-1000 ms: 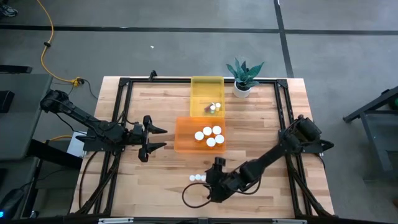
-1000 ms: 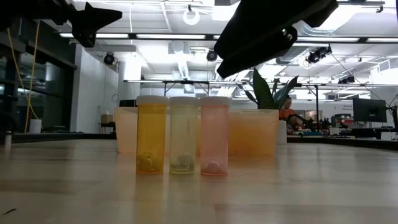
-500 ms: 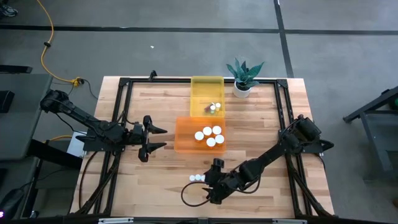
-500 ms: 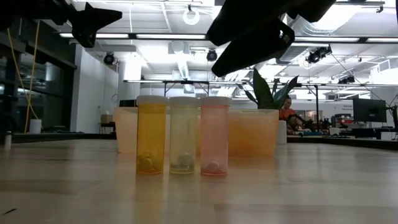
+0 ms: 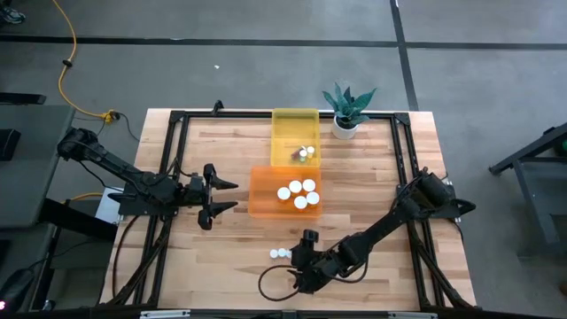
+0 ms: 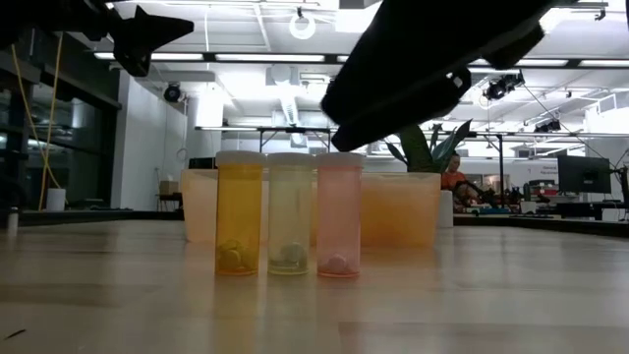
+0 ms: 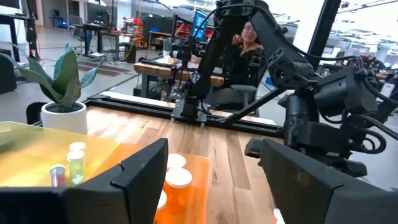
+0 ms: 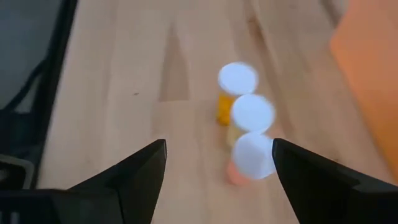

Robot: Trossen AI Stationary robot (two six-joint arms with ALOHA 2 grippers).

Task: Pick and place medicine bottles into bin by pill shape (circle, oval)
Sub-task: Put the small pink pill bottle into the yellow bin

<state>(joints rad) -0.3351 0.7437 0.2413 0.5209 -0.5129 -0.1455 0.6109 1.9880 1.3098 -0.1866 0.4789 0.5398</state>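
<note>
It isn't time to close yet: the pink bottle (image 8: 239, 174) has its white cap (image 8: 253, 152) ahead of and below both fingers. My right gripper needs to go about 2 cm across toward the bottle and about 1 cm down first, then close on it.
Three medicine bottles with white caps stand upright in a row on the table near its front edge (image 5: 282, 253): an orange one (image 6: 240, 211), a pale yellow one (image 6: 290, 211) and a pink one (image 6: 339, 211). My right gripper (image 5: 299, 259) is open and empty, just right of and above this row; the bottles lie ahead of its fingers in the right wrist view (image 8: 245, 115). The orange bin (image 5: 261, 199) holds several bottles, and the yellow bin (image 5: 283, 124) behind it holds a few. My left gripper (image 5: 232, 197) hangs open and empty left of the orange bin.
A plant in a white pot (image 5: 347, 111) stands at the far edge, right of the yellow bin. A black frame (image 5: 177, 120) runs around the table. A cable loop (image 5: 273, 282) hangs from my right arm near the front edge. A person (image 7: 245, 43) sits beyond the table.
My right gripper has gone down toward the three standing bottles, staying open. The bottles have not moved.
</note>
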